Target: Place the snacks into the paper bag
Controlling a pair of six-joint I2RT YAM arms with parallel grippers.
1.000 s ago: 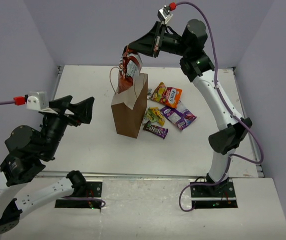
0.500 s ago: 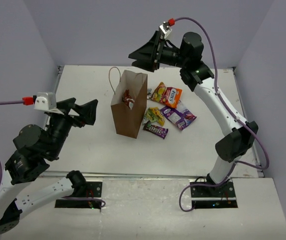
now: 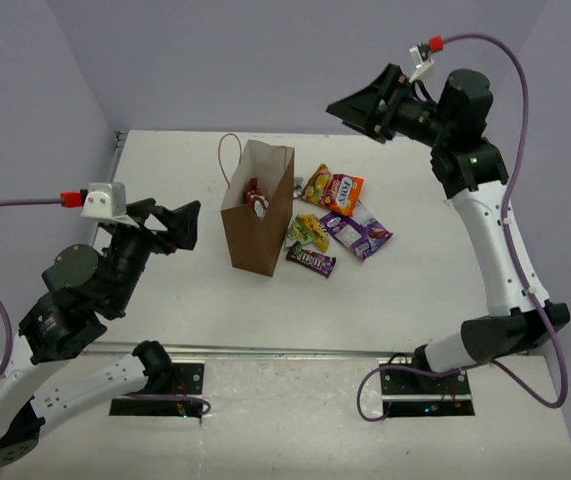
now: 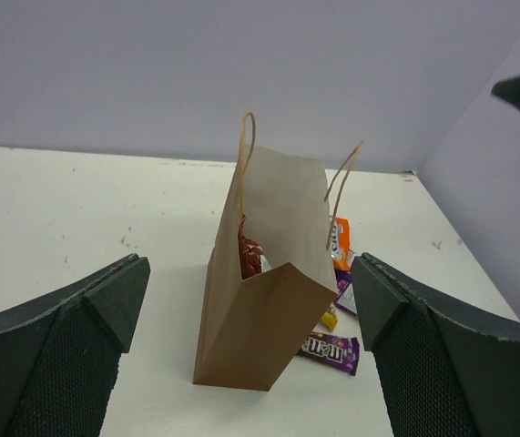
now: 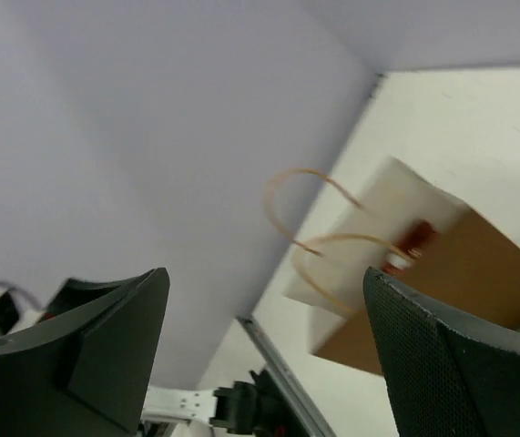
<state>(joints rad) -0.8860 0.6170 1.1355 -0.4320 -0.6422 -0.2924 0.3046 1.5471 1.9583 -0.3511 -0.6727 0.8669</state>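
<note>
The robot's right gripper will move to the orange-yellow packet and grab it by the edge of its orange end, so the yellow end stays free to go into the bag.
The paper bag stands upright mid-table with the red-orange chip bag inside it. Right of the bag lie the other snacks: an orange-yellow packet, a purple one, a yellow-green one and a dark brown candy. My right gripper hangs open and empty, high up and to the right of the bag. My left gripper is open to the left of the bag, facing it. In the left wrist view the paper bag shows between the open fingers, with the chip bag and brown candy visible.
The table's back wall and left wall meet at the back left corner, well to the left of the bag. In the right wrist view the paper bag with its loop handles lies below, and part of the left arm shows at the bottom.
My right gripper opened and the chip bag dropped into the paper bag; that arm then swung to the right, staying high. The left gripper edged slightly forward.
</note>
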